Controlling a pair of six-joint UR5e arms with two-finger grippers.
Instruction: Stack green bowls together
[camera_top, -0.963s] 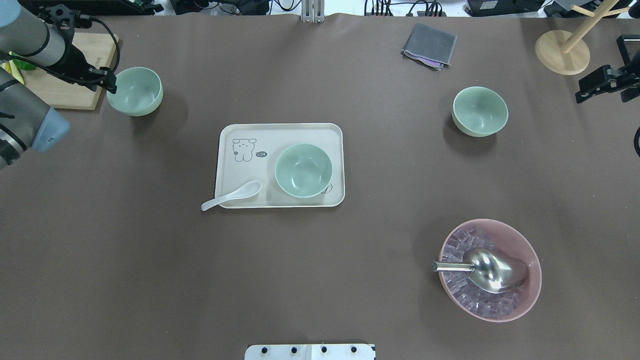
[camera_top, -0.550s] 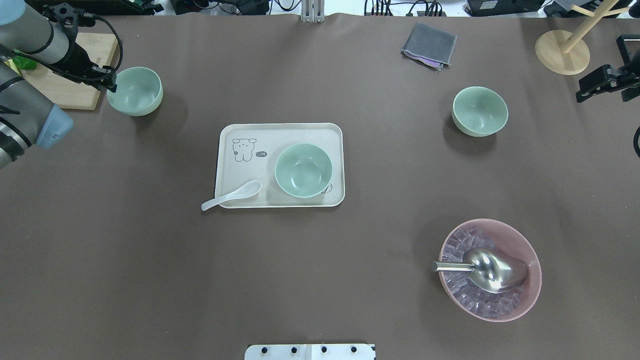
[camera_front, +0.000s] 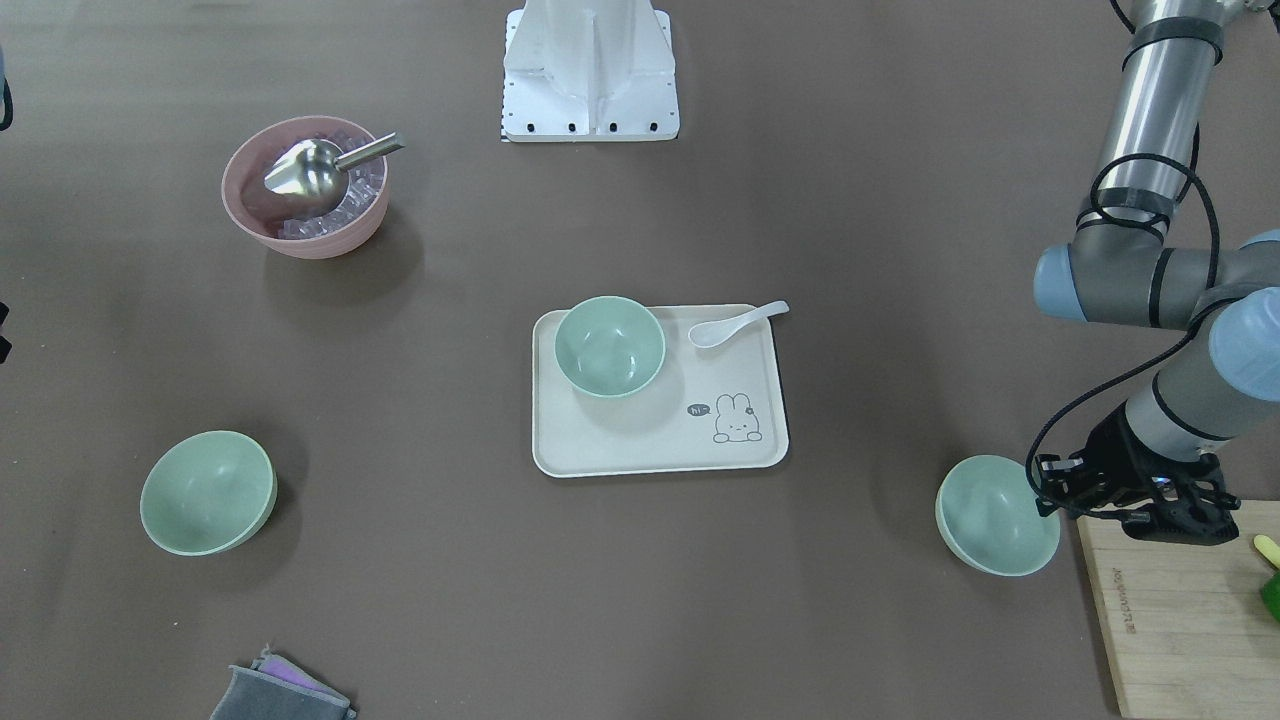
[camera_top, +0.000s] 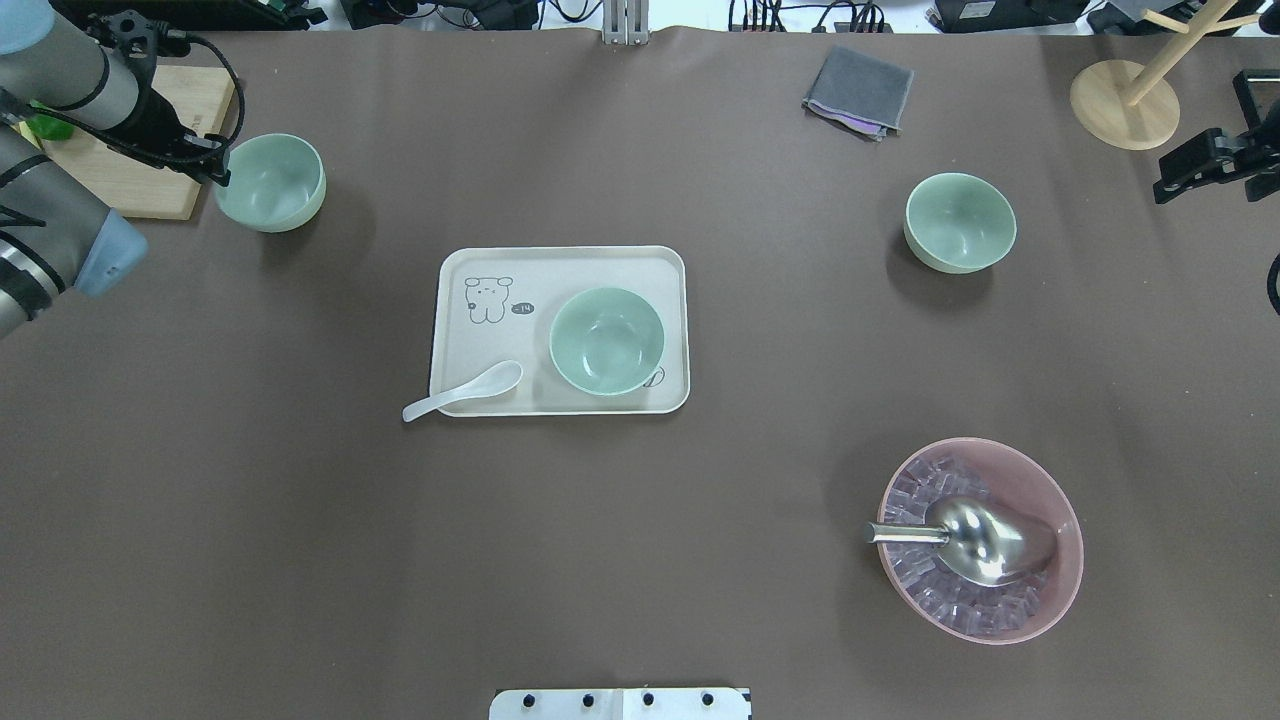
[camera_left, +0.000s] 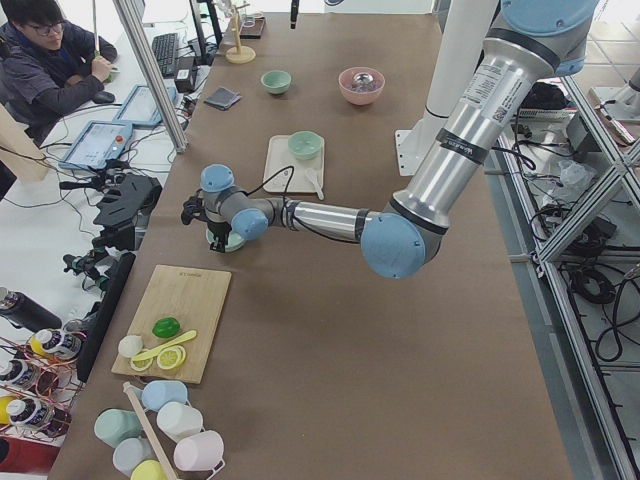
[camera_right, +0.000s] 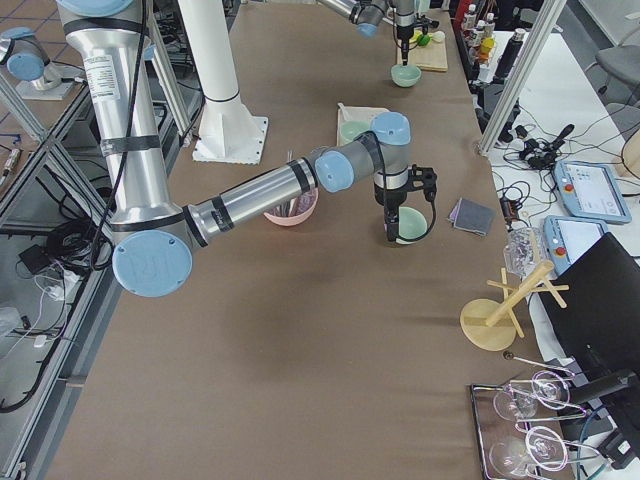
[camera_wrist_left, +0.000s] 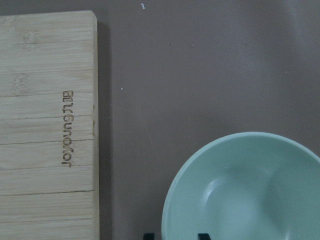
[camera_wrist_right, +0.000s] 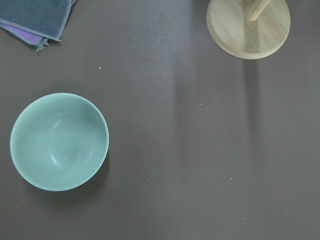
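My left gripper is to pick up the bowl beside the cutting board (camera_front: 1182, 612) next, by its rim (camera_front: 1039, 473), so the green bowls can be stacked together.
Three pale green bowls are upright. One (camera_top: 270, 183) is at the far left beside the cutting board, one (camera_top: 607, 340) is on the tray, and one (camera_top: 960, 222) is at the far right. My left gripper (camera_top: 218, 172) is at the left bowl's rim next to the board. In the left wrist view its two fingertips (camera_wrist_left: 147, 235) stand apart, one outside the rim and one inside this bowl (camera_wrist_left: 245, 190). My right gripper (camera_top: 1165, 188) hangs at the right edge, apart from the right bowl (camera_wrist_right: 59, 141). Its fingers are open.
The cream tray (camera_top: 470, 270) holds a white spoon (camera_top: 465, 392). A pink bowl (camera_top: 1065, 590) with ice and a metal scoop (camera_top: 985, 540) is front right. A wooden cutting board (camera_top: 150, 190), a grey cloth (camera_top: 860, 90) and a wooden stand (camera_top: 1125, 105) lie along the far side.
My left gripper has moved down slightly at the left bowl's rim, and the arm behind it moved. The bowls have not moved, and the right arm has shifted slightly right.
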